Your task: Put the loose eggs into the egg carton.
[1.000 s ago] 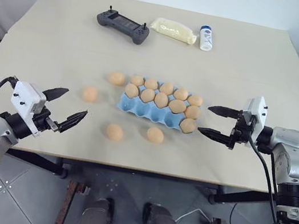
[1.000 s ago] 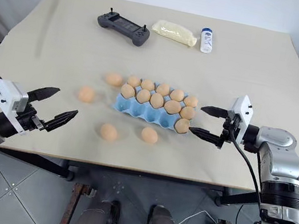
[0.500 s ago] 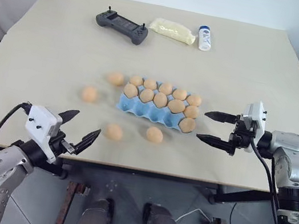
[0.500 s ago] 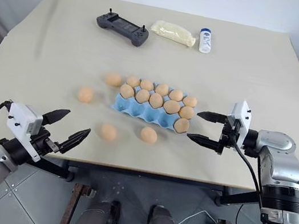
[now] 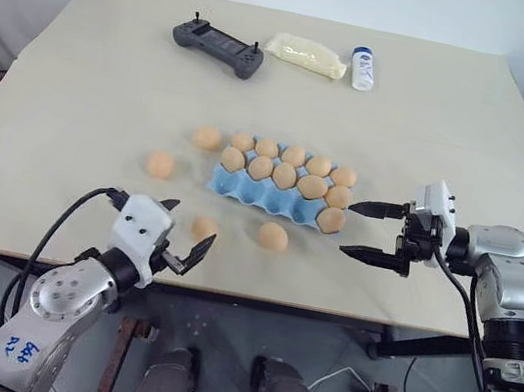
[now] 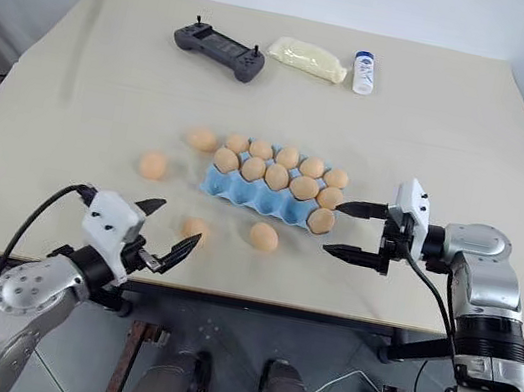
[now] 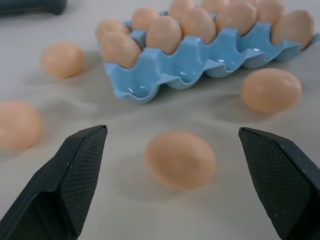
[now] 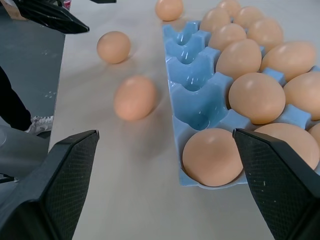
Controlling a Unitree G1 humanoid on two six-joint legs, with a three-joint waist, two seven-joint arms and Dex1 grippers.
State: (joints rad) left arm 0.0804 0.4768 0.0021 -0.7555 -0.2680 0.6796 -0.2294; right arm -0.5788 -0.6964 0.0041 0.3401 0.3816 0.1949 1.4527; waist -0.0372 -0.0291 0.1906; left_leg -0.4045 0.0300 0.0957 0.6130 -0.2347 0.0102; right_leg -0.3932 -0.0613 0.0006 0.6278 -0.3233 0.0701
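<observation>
The tabletop between my left fingers and the egg at the front edge is bare in the left wrist view. It isn't time to close yet: my left gripper needs to move about 4 cm down and about 3 cm toward that egg first.
The light blue egg carton [image 5: 243, 190] lies mid-table with its two far rows full; its near row holds one egg at the right end. Loose eggs lie around it: one [image 5: 206, 138] beyond its left end, one [image 5: 159, 164] further left, one [image 5: 273, 237] in front, and one [image 7: 180, 159] near the front edge. My left gripper [image 5: 185, 230] is open at that front-edge egg, which sits just ahead of its fingers [image 7: 75, 175]. My right gripper [image 5: 347, 229] stands open and empty just right of the carton's right end, pointing at it.
At the back of the table lie a dark grey controller [image 5: 217, 46], a pale yellow bag [image 5: 305, 55] and a small white bottle [image 5: 363, 68]. The table's front edge [image 5: 254, 299] runs right under my left gripper.
My left gripper has swung in from the far left along the front edge to the near loose egg, still open. The right gripper has barely moved.
</observation>
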